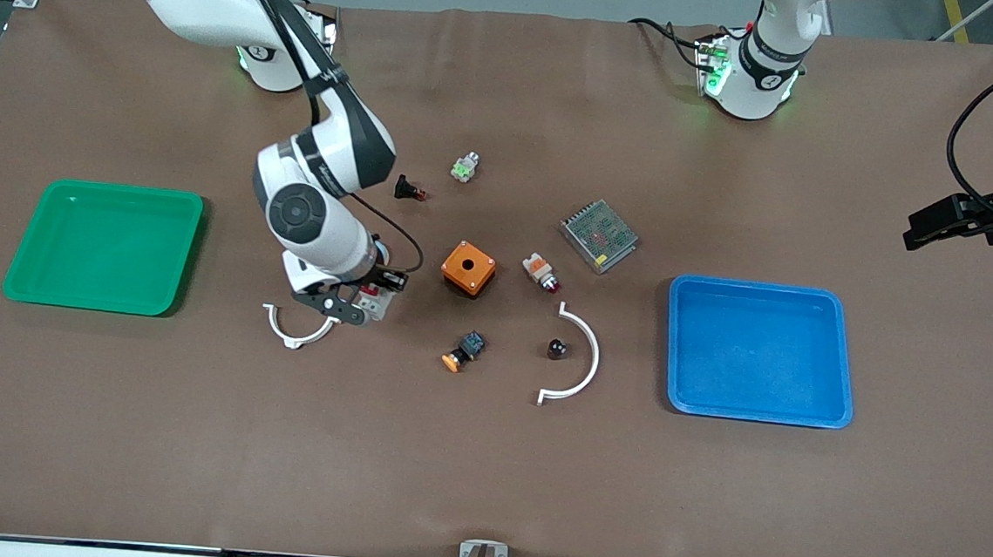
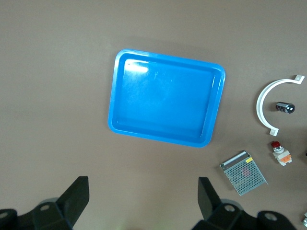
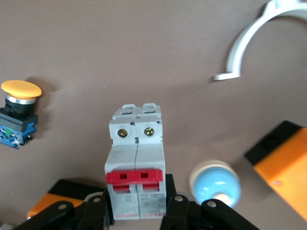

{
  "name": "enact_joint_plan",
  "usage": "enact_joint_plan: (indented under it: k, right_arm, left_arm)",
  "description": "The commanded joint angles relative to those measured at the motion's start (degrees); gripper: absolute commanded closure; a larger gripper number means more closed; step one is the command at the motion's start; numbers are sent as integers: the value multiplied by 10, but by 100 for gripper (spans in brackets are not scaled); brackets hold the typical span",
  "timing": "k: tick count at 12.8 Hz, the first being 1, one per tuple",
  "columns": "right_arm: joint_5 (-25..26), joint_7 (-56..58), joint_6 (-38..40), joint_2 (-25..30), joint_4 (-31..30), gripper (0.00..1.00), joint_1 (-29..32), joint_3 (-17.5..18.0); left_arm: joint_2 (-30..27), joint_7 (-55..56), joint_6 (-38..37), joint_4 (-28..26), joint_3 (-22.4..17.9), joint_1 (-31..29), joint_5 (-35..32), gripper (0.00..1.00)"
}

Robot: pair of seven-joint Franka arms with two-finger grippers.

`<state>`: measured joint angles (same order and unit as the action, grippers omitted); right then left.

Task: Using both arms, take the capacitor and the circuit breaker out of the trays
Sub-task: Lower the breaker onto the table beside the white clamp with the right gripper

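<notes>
My right gripper holds the breaker and needs to keep holding it until it is lower, because the breaker's lower end [image 1: 374, 313] [image 3: 137, 115] hangs above the table beside the white arc.
My right gripper [image 1: 361, 302] is shut on the breaker [image 1: 375, 302], a white-grey block with red switch levers, low over the table beside the orange box [image 1: 467, 268]. In the right wrist view the breaker [image 3: 136, 163] sits between the black fingers [image 3: 96, 211]. The capacitor [image 1: 556, 348], a tiny black cylinder, lies inside a white arc [image 1: 582, 363] and is nearer the front camera than the orange box. It also shows in the left wrist view [image 2: 285, 107]. My left gripper [image 1: 919, 229] is open and empty, high over the left arm's end of the table [image 2: 144, 191].
The green tray [image 1: 105, 247] lies at the right arm's end and the blue tray [image 1: 758, 349] toward the left arm's end. Between them lie a grey mesh unit [image 1: 599, 234], a white-and-orange part [image 1: 541, 273], an orange push button [image 1: 463, 351], a black red-tipped part [image 1: 408, 190] and a second white arc [image 1: 296, 330].
</notes>
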<state>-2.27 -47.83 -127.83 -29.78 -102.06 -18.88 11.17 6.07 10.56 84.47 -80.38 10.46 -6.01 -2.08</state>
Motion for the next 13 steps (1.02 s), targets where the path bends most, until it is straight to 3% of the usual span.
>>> enact_joint_plan:
  k: [1,3,5,6,8,9,11,13]
  right_arm:
    - [-8,-12,2,-47,50,98,-7,-20]
    - [-7,-12,-61,-73,52,98,-16,-32]
    - [-6,-10,-73,-82,52,97,-25,-45]
    - [-6,-10,-74,-82,52,90,-24,-46]
    - [-1,-1,-73,-82,52,10,-19,-46]
    - [5,3,-67,-78,52,0,-20,-48]
    - [46,3,-42,-67,52,0,-22,-54]
    - [77,7,-4,-21,52,0,-16,-54]
  left_arm:
    - [-52,-7,33,-68,-24,33,0,0]
    - [-55,-7,32,-68,-47,62,0,0]
    - [-59,-7,30,-67,-46,63,1,0]
    - [-58,-7,30,-67,-43,62,3,0]
    - [-58,-8,30,-68,-42,62,5,0]
    - [-58,-8,29,-68,-42,62,5,0]
    - [-60,-9,22,-68,-36,63,9,0]
    - [-61,-10,12,-69,-34,60,34,0]
